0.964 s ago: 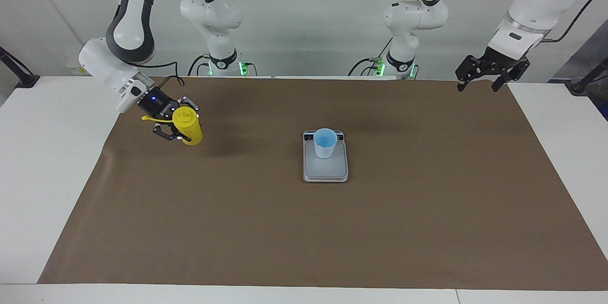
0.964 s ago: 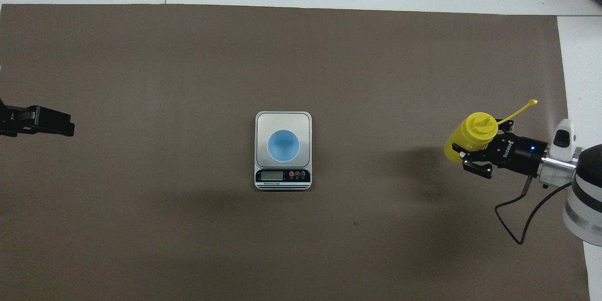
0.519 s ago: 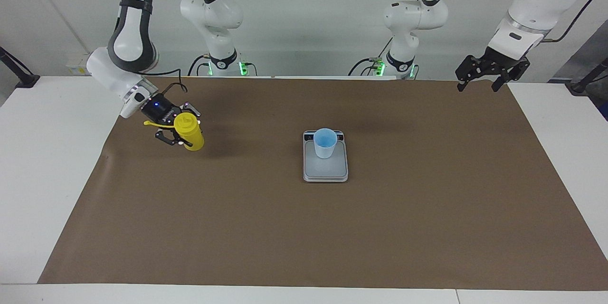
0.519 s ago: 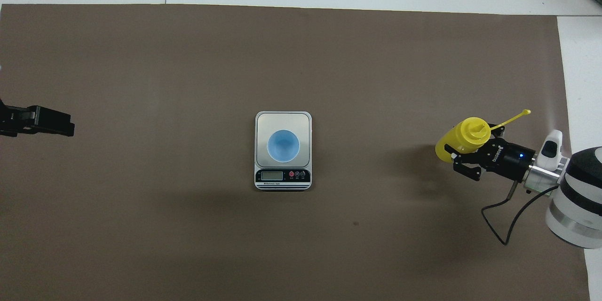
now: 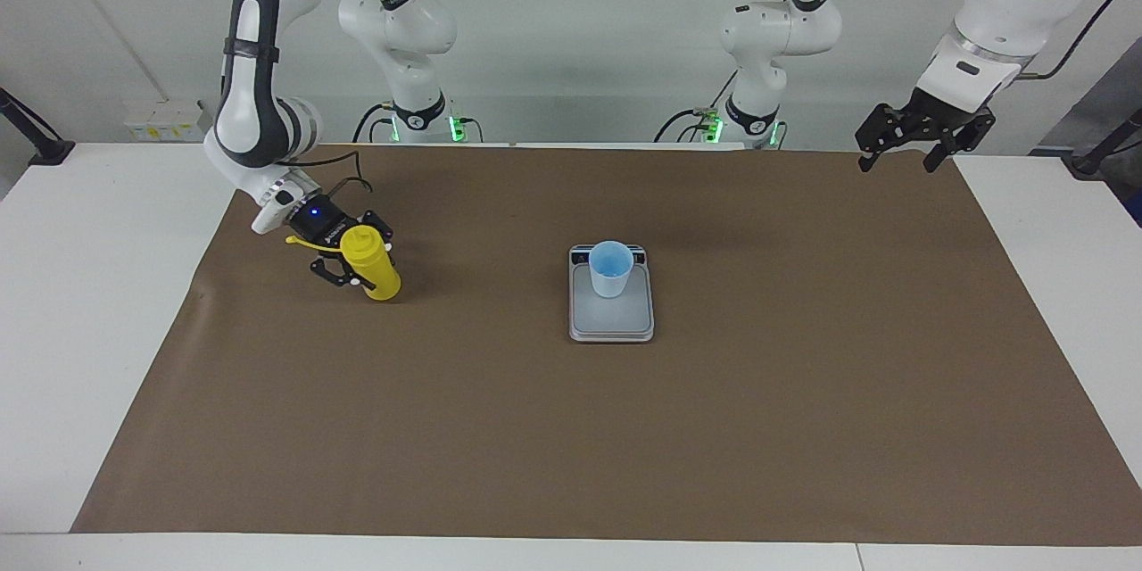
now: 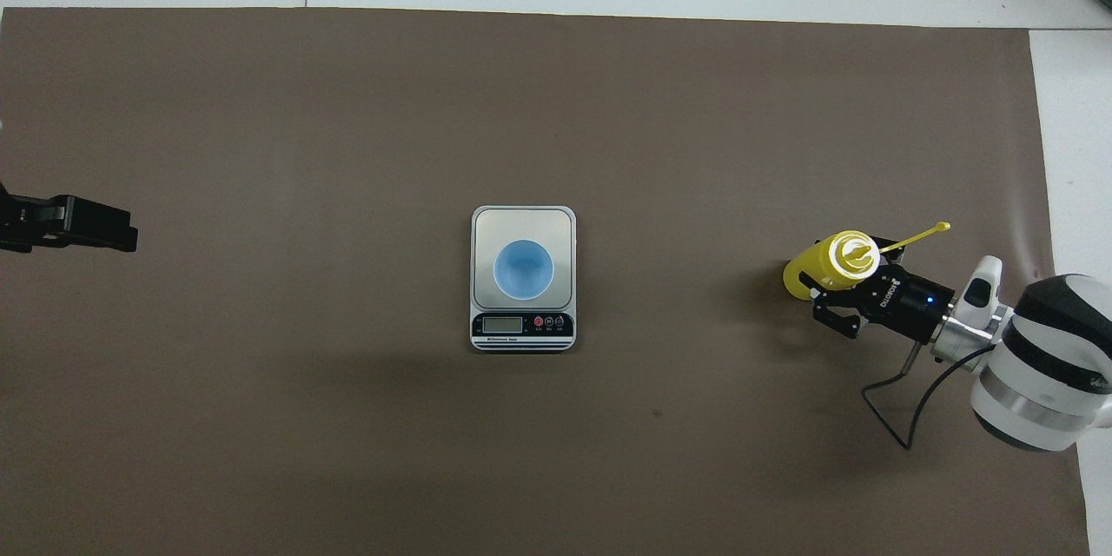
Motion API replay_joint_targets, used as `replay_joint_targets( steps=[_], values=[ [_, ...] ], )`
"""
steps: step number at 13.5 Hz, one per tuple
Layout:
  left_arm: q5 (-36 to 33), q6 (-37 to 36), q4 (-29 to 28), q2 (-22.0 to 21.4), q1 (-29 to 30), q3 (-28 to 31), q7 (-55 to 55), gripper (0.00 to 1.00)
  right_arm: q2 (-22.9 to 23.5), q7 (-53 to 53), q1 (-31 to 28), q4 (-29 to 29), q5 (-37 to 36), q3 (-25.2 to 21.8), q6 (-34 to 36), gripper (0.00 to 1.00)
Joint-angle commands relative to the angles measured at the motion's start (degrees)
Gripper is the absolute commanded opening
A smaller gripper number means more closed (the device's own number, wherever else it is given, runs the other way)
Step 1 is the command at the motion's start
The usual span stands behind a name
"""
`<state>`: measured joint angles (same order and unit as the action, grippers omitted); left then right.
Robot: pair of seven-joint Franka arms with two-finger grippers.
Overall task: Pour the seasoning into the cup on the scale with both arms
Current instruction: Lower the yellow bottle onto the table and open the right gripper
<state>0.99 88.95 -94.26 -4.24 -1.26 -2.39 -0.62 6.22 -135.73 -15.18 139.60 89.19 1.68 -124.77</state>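
Observation:
In the overhead view the yellow bottle's base meets its shadow on the brown mat and the bottle would stand, so my right gripper opens next.
The yellow seasoning bottle (image 5: 375, 272) stands slightly tilted, its base at or just above the brown mat, toward the right arm's end of the table. My right gripper (image 5: 359, 257) is shut on its upper body from the side; both show in the overhead view, the bottle (image 6: 824, 264) and the gripper (image 6: 836, 288). The cap strap (image 6: 921, 236) sticks out sideways. The pale blue cup (image 5: 610, 269) stands upright on the scale (image 5: 614, 323) at mid-table, apart from the bottle. The scale's display strip (image 6: 521, 326) is on the end nearer the robots. My left gripper (image 5: 898, 161) waits open, raised over the mat's left edge in the overhead view.
The brown mat (image 5: 624, 446) covers most of the white table (image 5: 80, 303). A black cable (image 6: 903, 417) loops from the right wrist over the mat. The left gripper's tip (image 6: 82, 226) shows at the overhead view's edge.
My right gripper has carried the bottle lower and a little toward the scale, and the bottle stands more upright. The left arm, cup and scale have not moved.

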Motion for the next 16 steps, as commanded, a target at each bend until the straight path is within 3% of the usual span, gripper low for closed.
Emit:
replay_joint_targets(
  steps=[1,7,12,16],
  values=[
    [0.59,-0.44,-0.84,-1.12,-0.23,0.46,-0.44,1.0,-0.32,-1.46,0.33,-0.03,2.13,0.43,-0.39,1.0],
    [0.59,-0.44,-0.84,-1.12,-0.23,0.46,-0.44,1.0,-4.01,-0.94,0.42,0.32,2.04,0.43,-0.92,1.0],
    [0.59,-0.44,-0.84,-1.12,-0.23,0.46,-0.44,1.0,-7.97,-1.11,-0.11,4.18,-0.15,0.25,-2.06,1.0],
    [0.59,-0.44,-0.84,-1.12,-0.23,0.46,-0.44,1.0,-9.9,-1.11,-3.26,4.37,-12.33,-0.19,-3.2,1.0]
  ],
)
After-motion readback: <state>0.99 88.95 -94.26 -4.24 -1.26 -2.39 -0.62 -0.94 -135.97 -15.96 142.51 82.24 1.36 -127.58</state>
